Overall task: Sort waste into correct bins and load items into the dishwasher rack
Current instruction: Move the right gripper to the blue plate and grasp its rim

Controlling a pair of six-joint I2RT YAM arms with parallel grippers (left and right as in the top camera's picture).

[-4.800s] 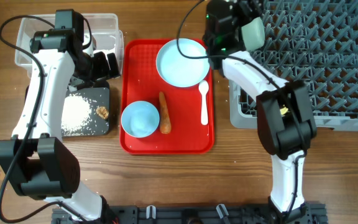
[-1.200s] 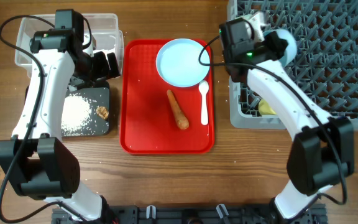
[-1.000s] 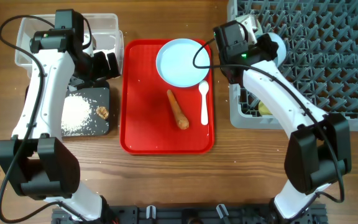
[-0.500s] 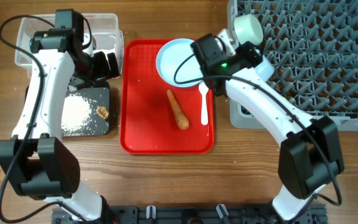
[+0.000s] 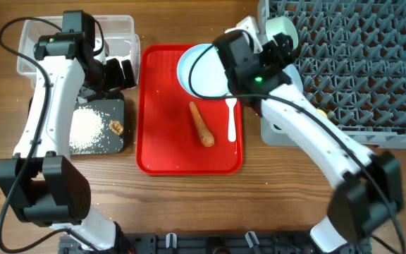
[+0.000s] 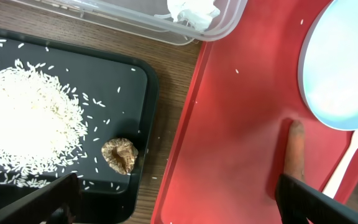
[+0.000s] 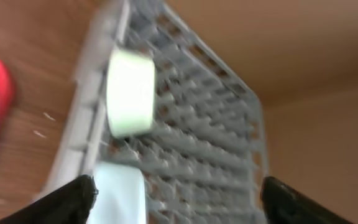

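Note:
The rest of the plate has to stay free to slot in edgewise, so the robot's right gripper should next grab the pale blue plate (image 5: 201, 70) by its rim on the side toward the grey rack.
The pale blue plate (image 5: 201, 70), the orange carrot (image 5: 201, 124) and the white spoon (image 5: 231, 117) lie on the red serving tray (image 5: 161, 141). My right gripper (image 5: 280, 48) is open and empty at the far-left corner of the grey rack (image 5: 372, 63). One pale bowl (image 7: 129, 93) stands on its side in the rack, and a second (image 7: 120, 191) sits just below it. My left gripper (image 6: 179, 208) is open and empty above the gap between the black tray (image 6: 135, 81) and the red tray. Rice (image 6: 23, 130) and a brown scrap (image 6: 119, 155) lie in the black tray.
The clear tub (image 5: 55, 39) holds a crumpled white napkin (image 6: 191, 9) behind the black tray. A bit of yellow, the cup (image 5: 321, 111), shows in the rack beside my right arm. Bare wood lies in front of both trays.
My right gripper has let go of the second bowl in the rack and drawn back to the left, over the rack's corner. The left arm has not moved.

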